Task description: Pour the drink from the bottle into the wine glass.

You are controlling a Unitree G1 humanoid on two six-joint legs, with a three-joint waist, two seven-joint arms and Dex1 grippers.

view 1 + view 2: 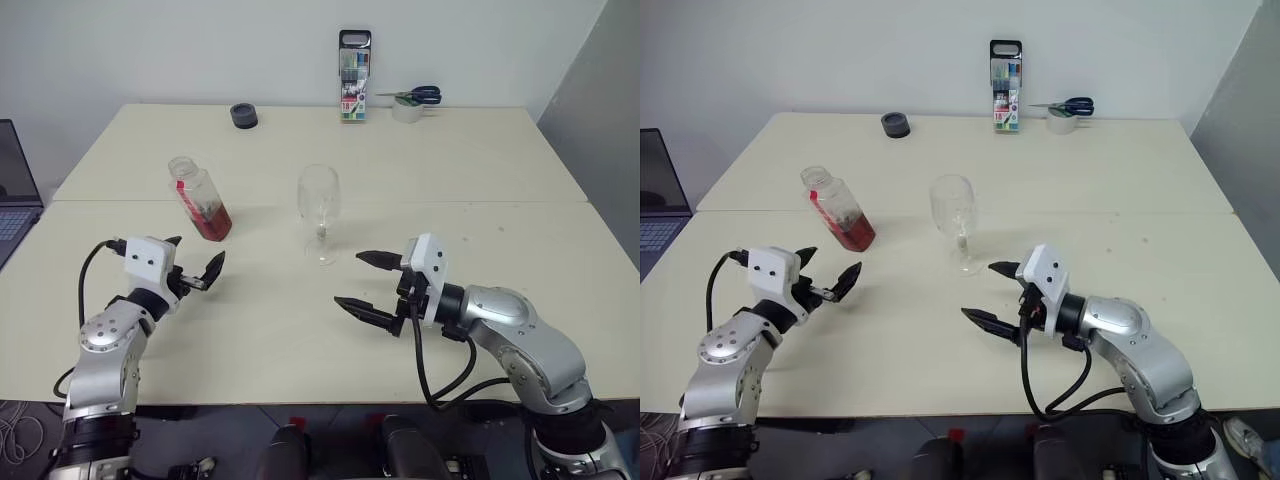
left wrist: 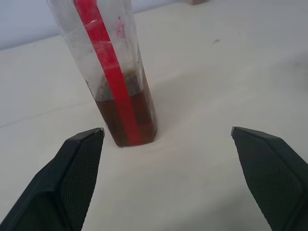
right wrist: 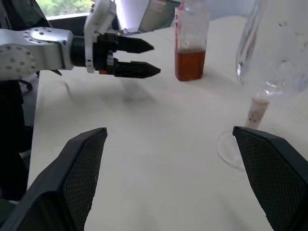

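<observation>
The robot's left gripper next needs to pick up the bottle by the flat sides of its upper body (image 1: pixel 198 194) so it can pour, as the bottle slopes in to a round neck (image 1: pixel 183 167).
The bottle (image 1: pixel 199 195), clear plastic with a red label strip, stands on the table left of centre, its mouth uncapped. The reddish-brown drink (image 1: pixel 214 223) fills its lower part. The wine glass (image 1: pixel 319 208) stands upright and apart from it to the right, near the table's middle. My left gripper (image 1: pixel 197 258) is open, just in front of the bottle (image 2: pixel 113 72) and not touching it. My right gripper (image 1: pixel 350 279) is open and low, in front of the wine glass (image 3: pixel 269 62) and a little to its right, holding nothing.
At the table's back edge stand a tall marker pack (image 1: pixel 354 76), a black tape roll (image 1: pixel 244 116) and scissors (image 1: pixel 412 96) lying on a white roll. A laptop (image 1: pixel 15 195) sits off the left edge. A seam (image 1: pixel 480 202) crosses the table.
</observation>
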